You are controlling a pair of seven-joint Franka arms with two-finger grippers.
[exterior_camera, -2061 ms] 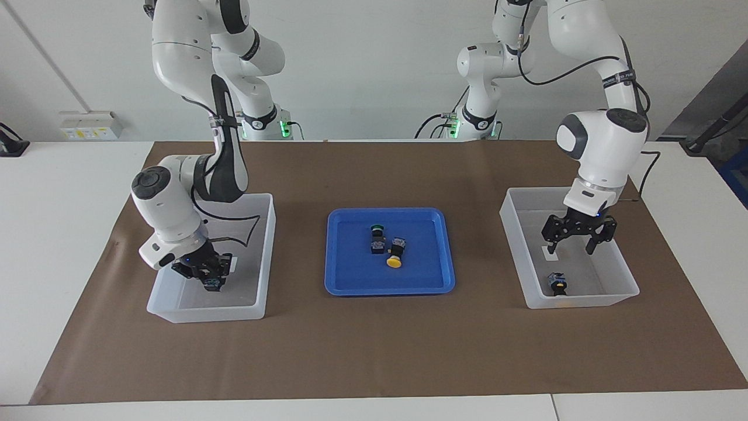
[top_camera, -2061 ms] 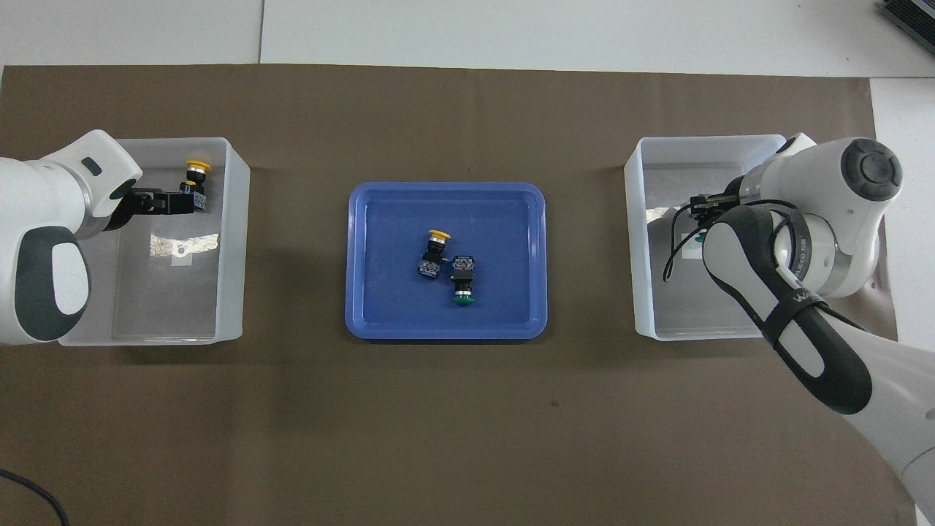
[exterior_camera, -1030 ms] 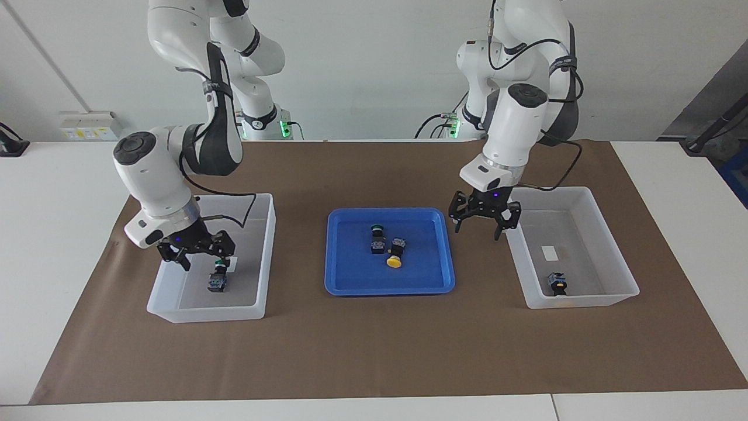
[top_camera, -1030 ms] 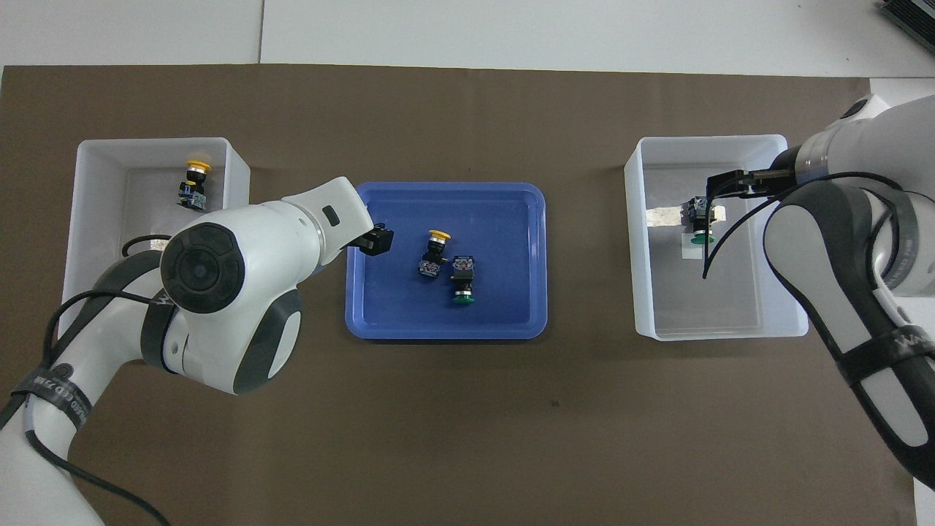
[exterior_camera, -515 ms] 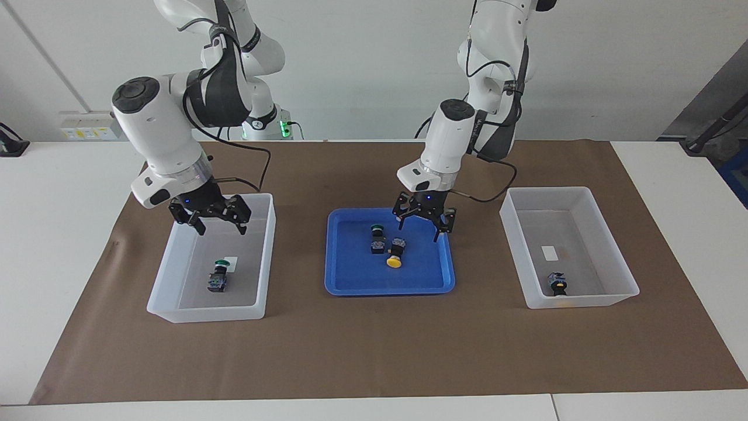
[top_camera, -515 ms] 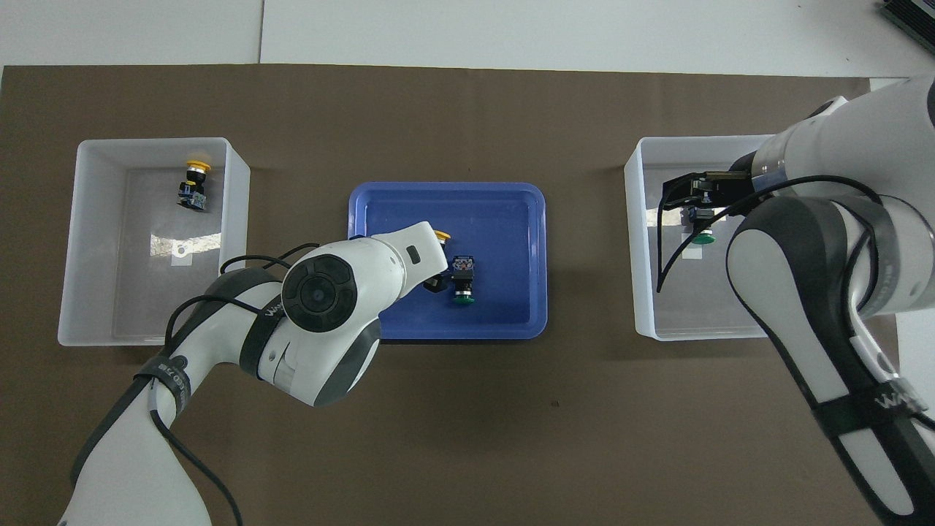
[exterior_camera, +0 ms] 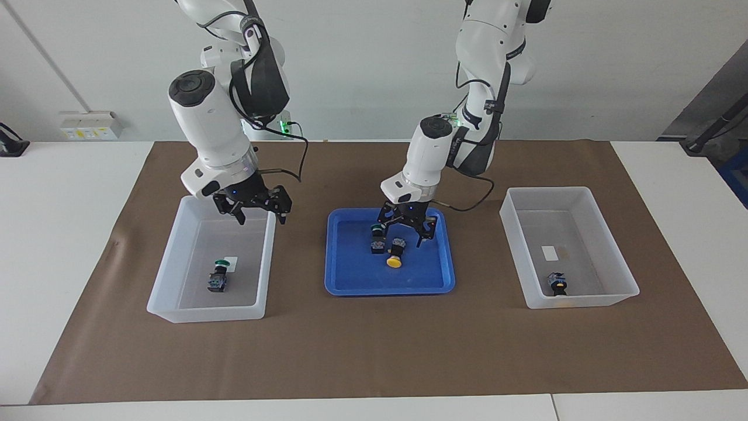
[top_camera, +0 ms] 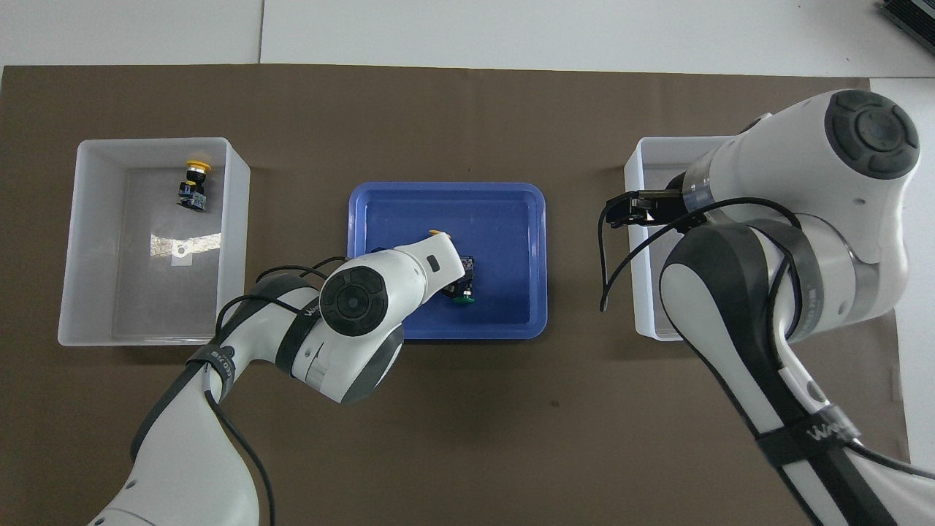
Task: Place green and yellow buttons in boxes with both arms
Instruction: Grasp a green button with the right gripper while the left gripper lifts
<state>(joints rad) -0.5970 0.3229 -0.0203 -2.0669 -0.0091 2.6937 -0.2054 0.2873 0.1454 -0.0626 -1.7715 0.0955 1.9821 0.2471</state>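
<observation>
The left gripper's fingers are still above the yellow button (top_camera: 436, 232), low over the blue tray (top_camera: 504, 263), so the left gripper needs to lower before it closes. Closing now would miss the button.
A green button (exterior_camera: 377, 236) and a yellow button (exterior_camera: 395, 257) lie side by side in the blue tray (exterior_camera: 350, 280). My left gripper (exterior_camera: 402, 233) is open, low over the tray, its fingers straddling these two buttons. In the overhead view its wrist covers most of them; the green cap (top_camera: 462, 297) shows. My right gripper (exterior_camera: 261, 217) is open and empty, raised over the rim of the clear box (exterior_camera: 204, 318) at the right arm's end, on the side toward the tray. A green button (exterior_camera: 217, 278) lies in that box. A yellow button (exterior_camera: 557, 283) lies in the other clear box (exterior_camera: 584, 304).
Brown paper (exterior_camera: 374, 351) covers the table's middle under the tray and both boxes. In the overhead view the right arm (top_camera: 767, 241) covers much of its box (top_camera: 637, 292). The box at the left arm's end (top_camera: 69, 292) shows its yellow button (top_camera: 193, 186).
My left gripper left the yellow button in its box, swung to the tray and came down over the two buttons. My right gripper let go of its green button, rose and moved toward the tray.
</observation>
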